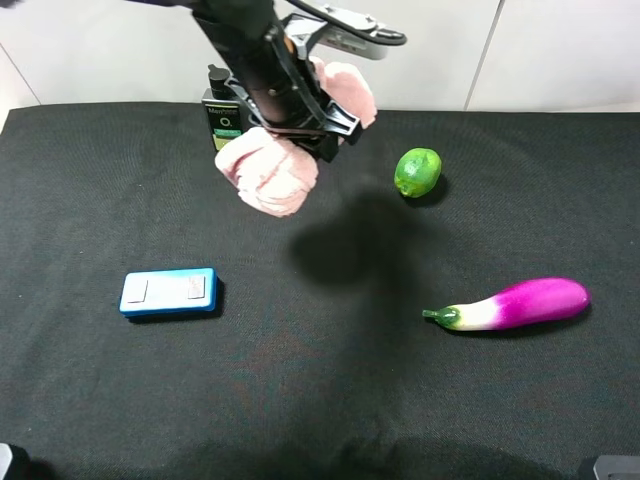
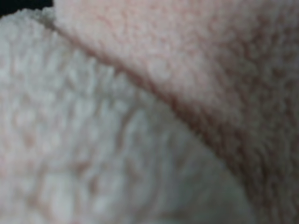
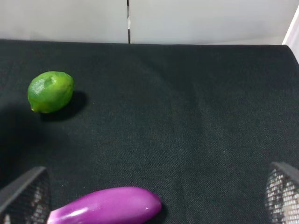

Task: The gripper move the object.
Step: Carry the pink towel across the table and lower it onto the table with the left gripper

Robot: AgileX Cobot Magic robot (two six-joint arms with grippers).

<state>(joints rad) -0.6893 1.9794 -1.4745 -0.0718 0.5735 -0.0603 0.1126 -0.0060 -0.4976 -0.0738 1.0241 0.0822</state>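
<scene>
My left gripper should keep hold of the object for now, since the pale pink fluffy object hangs above its shadow on the black cloth. I should lower my left gripper about 7 cm and move it about 7 cm across toward the green lime first, then let go of the object.
The pale pink fluffy object is gripped at its middle by my left gripper, a black claw on a bulky black arm. One lobe hangs below the claw and the other sticks out behind it. The bundle hangs above the black table at the back centre, and its shadow falls on the cloth to the right below it. In the left wrist view the pink fleece fills the picture and hides the fingers. My right gripper is open and empty, with its mesh fingertips wide apart, high over the right side of the table.
A green lime lies right of the bundle; it also shows in the right wrist view. A purple eggplant lies front right, ahead of the right gripper. A blue box lies at the left. A dark bottle with a green label stands behind the left arm.
</scene>
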